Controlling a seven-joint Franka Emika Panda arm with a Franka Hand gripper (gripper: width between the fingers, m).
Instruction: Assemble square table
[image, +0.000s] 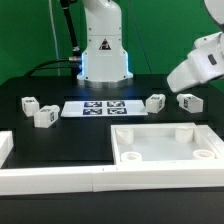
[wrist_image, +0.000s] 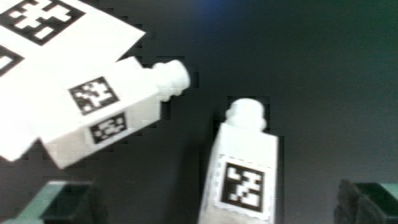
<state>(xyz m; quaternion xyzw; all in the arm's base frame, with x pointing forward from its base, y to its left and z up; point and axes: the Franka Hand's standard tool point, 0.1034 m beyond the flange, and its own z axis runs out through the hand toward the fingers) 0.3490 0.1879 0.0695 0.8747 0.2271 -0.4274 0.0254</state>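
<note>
I should grab the leg next by its tagged square body (wrist_image: 242, 187), so its round threaded end stays free to screw into the white panel.
The square table's white panel (image: 165, 146) lies flat near the front, at the exterior view's right, with its raised rim and round corner sockets facing up. Two tagged legs (image: 27, 103) (image: 45, 117) lie at the left and two more (image: 155, 102) (image: 190, 101) at the right. The arm's white hand (image: 198, 64) hovers above the right pair. In the wrist view my gripper (wrist_image: 217, 205) is open. Its dark fingertips (wrist_image: 63, 205) stand far apart on either side of one lying leg (wrist_image: 244, 165) without touching it. A second leg (wrist_image: 98, 100) lies beside it.
The marker board (image: 100, 108) lies flat mid-table in front of the robot base (image: 104, 55). Long white border bars (image: 60, 180) run along the front edge, and another white bar (image: 5, 148) sits at the left edge. The tabletop is black.
</note>
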